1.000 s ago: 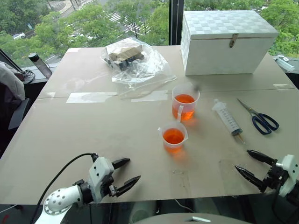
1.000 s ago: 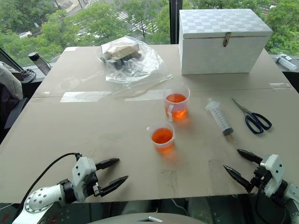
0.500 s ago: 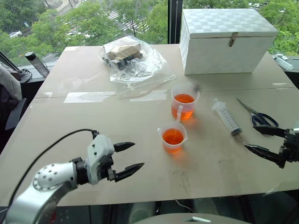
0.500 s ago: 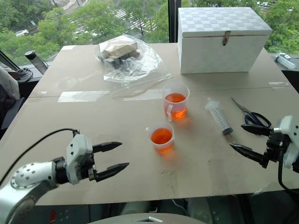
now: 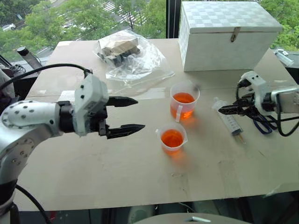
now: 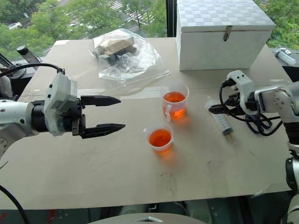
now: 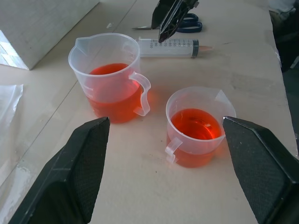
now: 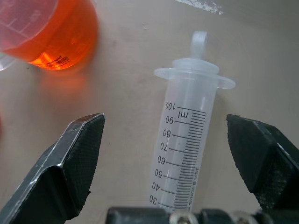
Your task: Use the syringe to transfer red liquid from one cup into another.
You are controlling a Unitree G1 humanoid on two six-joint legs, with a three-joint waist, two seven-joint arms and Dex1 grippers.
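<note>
The right gripper grabs the syringe's straight body (image 8: 189, 109) just below the syringe's rim (image 8: 195, 74) next, since the syringe's rim flares wide above the body.
The clear syringe (image 5: 228, 119) lies flat on the table, right of the cups, with its plunger pushed in. My right gripper (image 5: 223, 109) hovers open just above its plunger end, the barrel (image 8: 187, 135) lying between the spread fingers, untouched. The taller cup (image 5: 184, 89) holds red liquid (image 5: 183, 98). The shorter cup (image 5: 173, 138) in front of it also holds red liquid. My left gripper (image 5: 138, 114) is open and empty, raised above the table left of both cups and pointing at them.
Blue-handled scissors (image 5: 264, 122) lie right of the syringe, partly behind my right wrist. A white box (image 5: 229, 35) stands at the back right. A crumpled plastic bag (image 5: 128, 58) with dark items lies at the back middle. A bottle (image 5: 28, 56) stands off the table's left.
Both arms rose from the table's front edge and moved forward. The right gripper swung in over the syringe. The left gripper lifted to face the cups. Both stayed open.
</note>
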